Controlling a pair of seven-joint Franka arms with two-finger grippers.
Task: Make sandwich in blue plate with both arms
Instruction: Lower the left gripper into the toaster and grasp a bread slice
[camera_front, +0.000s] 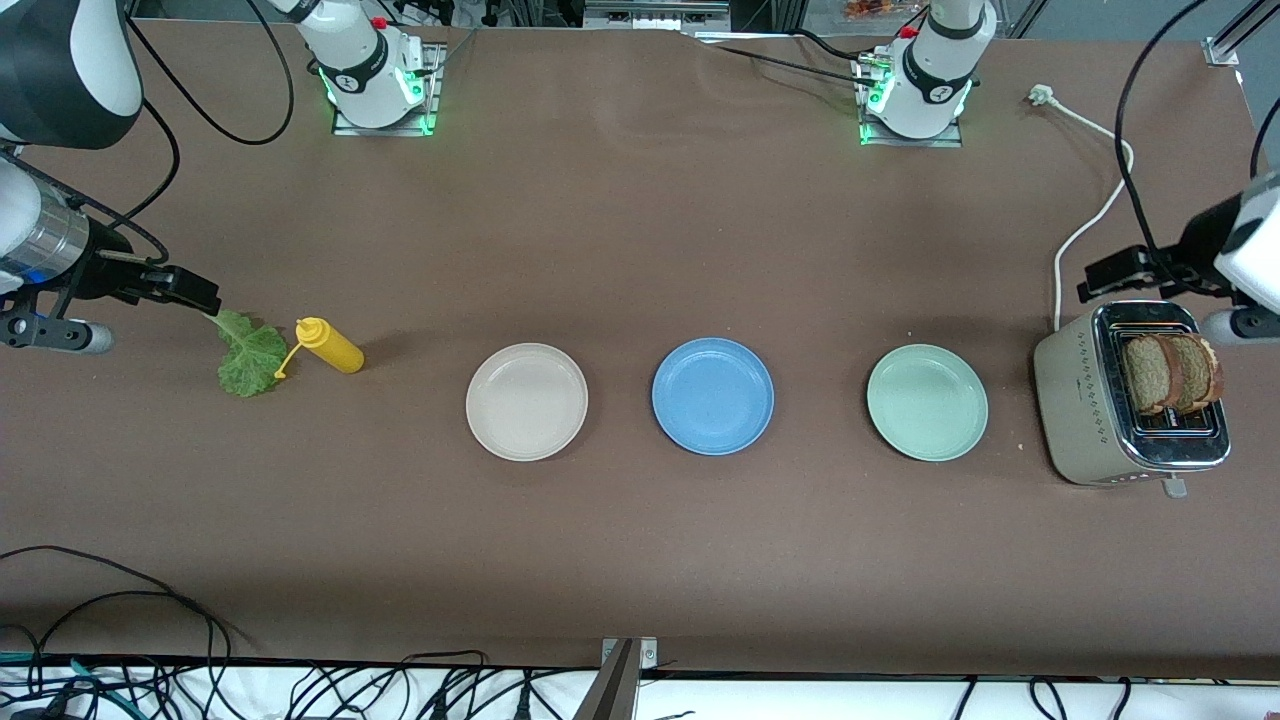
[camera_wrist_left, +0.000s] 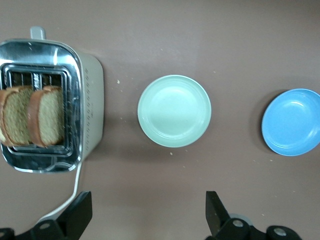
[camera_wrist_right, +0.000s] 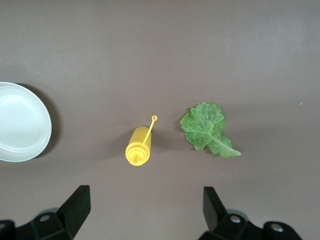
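A bread slice is in the toaster. To start the sandwich on the blue plate, my left gripper should next pinch the slice by its exposed top crust.
The blue plate lies bare in the middle of the table, between two other plates. Two brown bread slices stand upright in the toaster at the left arm's end. A crinkled green lettuce leaf lies flat at the right arm's end. My left gripper hangs open over the table beside the toaster, holding nothing. Above the table by the lettuce, my right gripper is open and holds nothing.
A yellow squeeze bottle stands upright beside the lettuce. The cream-white plate and the mint-green plate flank the blue one. The toaster's white cord runs toward the left arm's base.
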